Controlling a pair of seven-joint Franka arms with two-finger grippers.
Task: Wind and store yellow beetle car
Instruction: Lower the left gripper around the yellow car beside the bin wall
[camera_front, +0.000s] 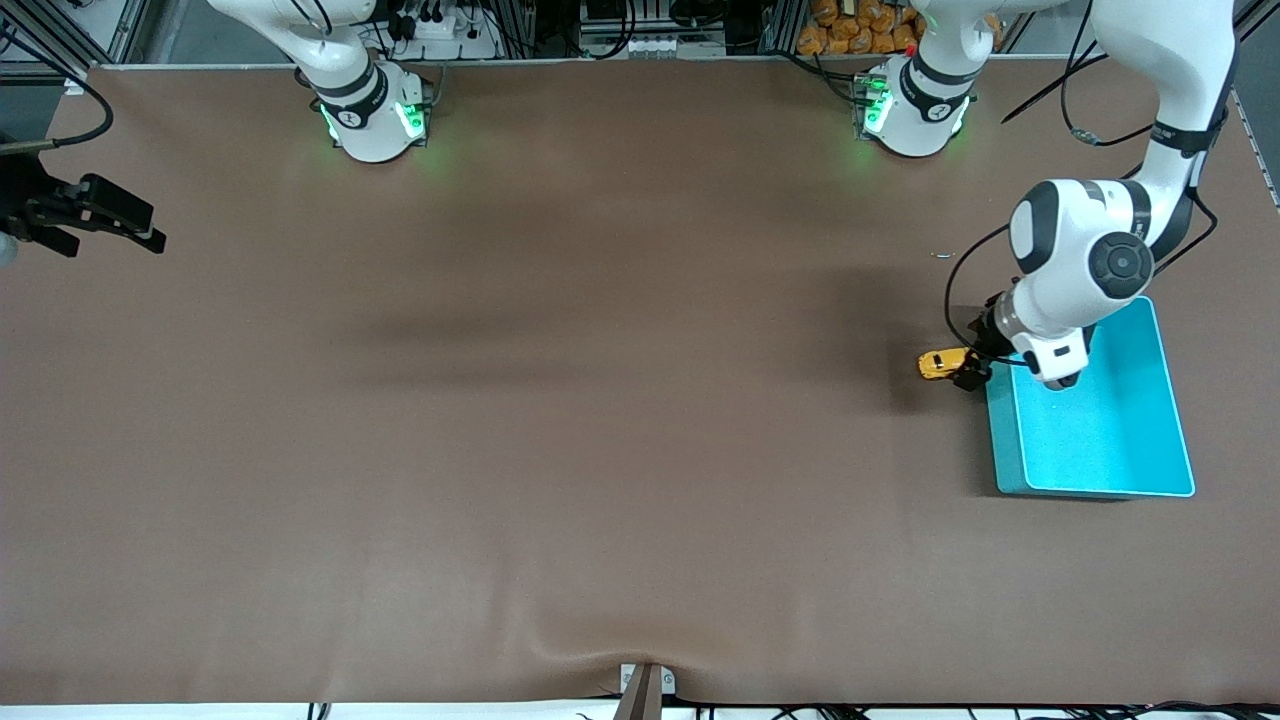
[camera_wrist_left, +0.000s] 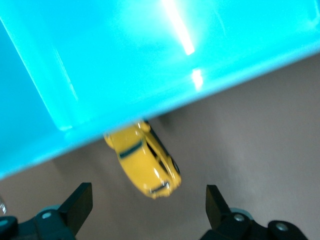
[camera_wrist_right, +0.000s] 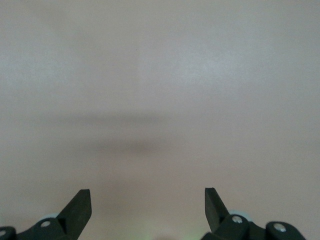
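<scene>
Next, my left gripper grabs the yellow beetle car (camera_front: 938, 363) by its cabin sides, to store it in the turquoise bin (camera_front: 1100, 430).
The yellow beetle car (camera_front: 938, 363) stands on the brown table, right beside the turquoise bin (camera_front: 1100, 430), on the bin's side toward the right arm's end. My left gripper (camera_front: 968, 368) hangs low over the spot where car and bin wall meet. In the left wrist view the car (camera_wrist_left: 146, 162) lies just ahead of the fingertips and the bin's wall (camera_wrist_left: 125, 65) stands over it. The left gripper (camera_wrist_left: 148, 204) is open and holds nothing. My right gripper (camera_front: 130, 225) waits at the right arm's end of the table, and the right wrist view shows it (camera_wrist_right: 147, 202) open over bare table.
The bin holds nothing that I can see. A small metal bracket (camera_front: 645, 688) sits at the table edge nearest the front camera. Cables and orange items (camera_front: 860, 28) lie past the table edge by the arm bases.
</scene>
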